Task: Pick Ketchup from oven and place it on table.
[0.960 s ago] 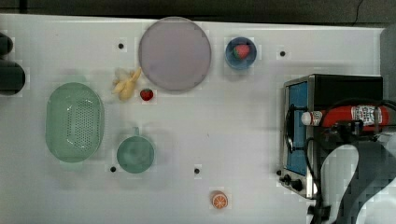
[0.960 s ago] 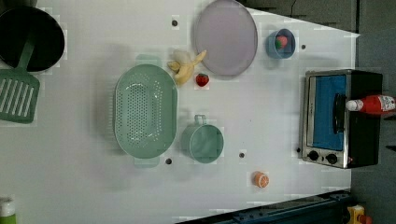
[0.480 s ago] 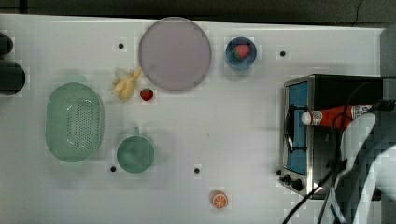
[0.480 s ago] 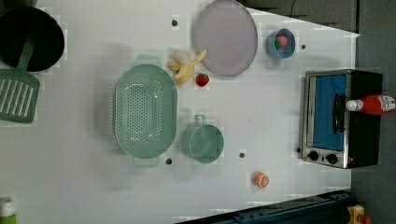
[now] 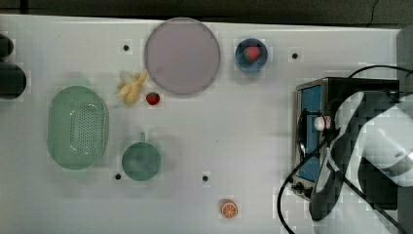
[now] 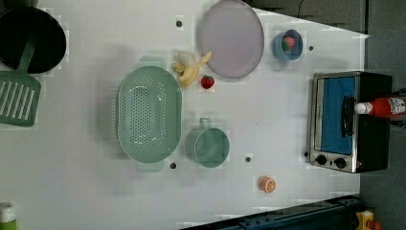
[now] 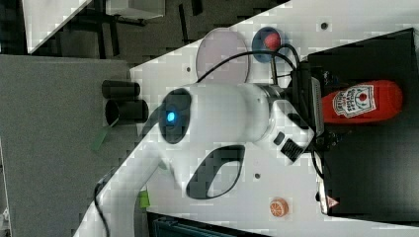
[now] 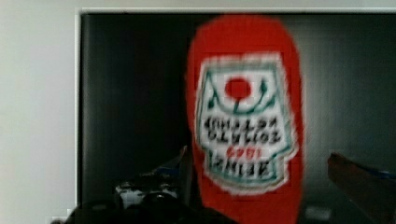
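Next, my gripper grabs the Ketchup by its red body point(image 6: 369, 107), beside the label, to bring the Ketchup from the oven point(image 6: 335, 120) to the table.
The Ketchup point(image 6: 383, 106), a red bottle with a white cap and label, lies on its side on top of the black oven point(image 6: 335, 120). In the top view my white arm point(image 5: 375, 141) covers the oven point(image 5: 309, 105) roof, leaving just the Ketchup's white cap point(image 5: 320, 123) showing above the blue glass door. In the wrist view my gripper point(image 8: 259, 158) is open, one finger point(image 8: 183, 170) close beside the Ketchup point(image 8: 245, 116) and the other finger point(image 8: 359, 179) well apart from it. The right view shows my hand point(image 7: 304, 106) at the cap end of the Ketchup point(image 7: 363, 104). The white table point(image 5: 243, 122) spreads out before the oven.
On the table are a green colander point(image 5: 78, 127), a green cup point(image 5: 141, 161), a purple plate point(image 5: 182, 55), a blue bowl point(image 5: 251, 54) holding a strawberry, a banana point(image 5: 130, 87), a loose strawberry point(image 5: 153, 98) and an orange half point(image 5: 229, 209). A black pan point(image 6: 28, 43) and green spatula point(image 6: 19, 98) lie at the left view's left.
In the top view my arm has swung over the oven roof and now covers the Ketchup's red body. The Ketchup itself has not moved.
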